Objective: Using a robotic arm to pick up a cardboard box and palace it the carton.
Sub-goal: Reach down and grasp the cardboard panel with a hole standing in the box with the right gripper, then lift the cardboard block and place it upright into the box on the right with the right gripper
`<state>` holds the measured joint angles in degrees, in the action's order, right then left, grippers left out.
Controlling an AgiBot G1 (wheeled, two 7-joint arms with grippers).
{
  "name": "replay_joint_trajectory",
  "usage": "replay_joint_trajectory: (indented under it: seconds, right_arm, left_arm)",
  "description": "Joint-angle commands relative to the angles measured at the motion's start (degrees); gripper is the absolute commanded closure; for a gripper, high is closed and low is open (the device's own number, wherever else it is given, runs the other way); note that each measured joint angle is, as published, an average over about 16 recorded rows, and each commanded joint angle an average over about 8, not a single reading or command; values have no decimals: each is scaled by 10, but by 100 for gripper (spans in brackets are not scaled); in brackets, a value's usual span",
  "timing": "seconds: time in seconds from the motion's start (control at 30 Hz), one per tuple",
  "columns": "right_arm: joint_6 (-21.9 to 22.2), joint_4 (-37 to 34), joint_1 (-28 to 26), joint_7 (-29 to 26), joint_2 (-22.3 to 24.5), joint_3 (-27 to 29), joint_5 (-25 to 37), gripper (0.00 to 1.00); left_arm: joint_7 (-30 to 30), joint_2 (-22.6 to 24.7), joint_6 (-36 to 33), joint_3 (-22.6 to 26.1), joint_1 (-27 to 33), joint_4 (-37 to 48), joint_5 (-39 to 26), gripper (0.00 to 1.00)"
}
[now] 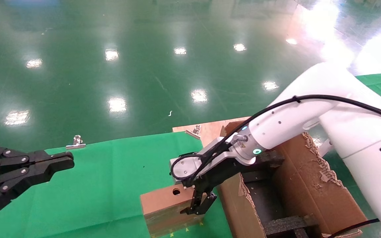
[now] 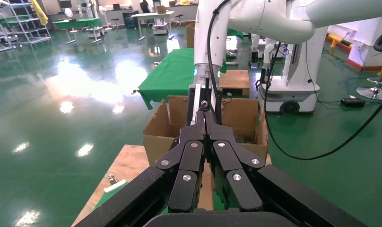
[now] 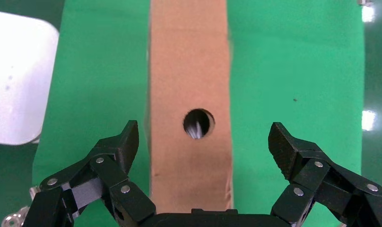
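Note:
I need to grab the cardboard box by its broad sides with my right gripper, because the box is long from end to end but narrow across its holed top (image 1: 168, 198) (image 3: 191, 156).
The cardboard box (image 1: 164, 202) is small, flat and brown with a round hole, and lies on the green cloth near the table's front edge. My right gripper (image 1: 199, 205), on the white robotic arm (image 1: 286, 125), hangs just above the box's right end, beside the carton. In the right wrist view the box (image 3: 189, 71) runs between the fingers of this gripper (image 3: 203, 142), which stand open on either side without touching it. The carton (image 1: 309, 185) (image 2: 160, 130) is large, with ragged flaps, and stands right of the box. My left gripper (image 1: 68, 162) (image 2: 205, 117) is shut on nothing, at the left over the cloth.
Black foam inserts (image 1: 286, 225) sit inside the carton. Metal clips (image 1: 76, 142) (image 1: 195, 129) hold the green cloth (image 1: 111, 172) at the table's far edge, beside a bare wooden board (image 1: 210, 130). Beyond the table lies a glossy green floor.

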<state>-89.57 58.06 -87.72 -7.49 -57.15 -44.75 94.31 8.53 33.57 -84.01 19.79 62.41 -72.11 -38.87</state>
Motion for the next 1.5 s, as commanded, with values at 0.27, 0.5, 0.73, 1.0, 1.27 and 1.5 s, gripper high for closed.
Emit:
replay_joint_trajectory:
  seconds: [0.27,0.5,0.73,1.0,1.27,1.5]
  right_arm:
    - [-11,-15,-14,4,-16,-22,14,100]
    - [-9,-12,-11,4,-13,-17,10,100]
    - [-6,-10,-9,4,-11,-14,8,100]
    - [-5,-9,-8,3,-10,-12,6,100]
    - [-4,-8,-7,3,-9,-11,5,100]
    - [0,-10,-13,0,-8,-9,2,100]
  left_arm:
    - [0,0,0,0,0,0,0,0]
    - [0,0,0,0,0,0,0,0]
    - [0,0,0,0,0,0,0,0]
    - [0,0,0,0,0,0,0,0]
    - [0,0,0,0,0,0,0,0]
    - [0,0,0,0,0,0,0,0]
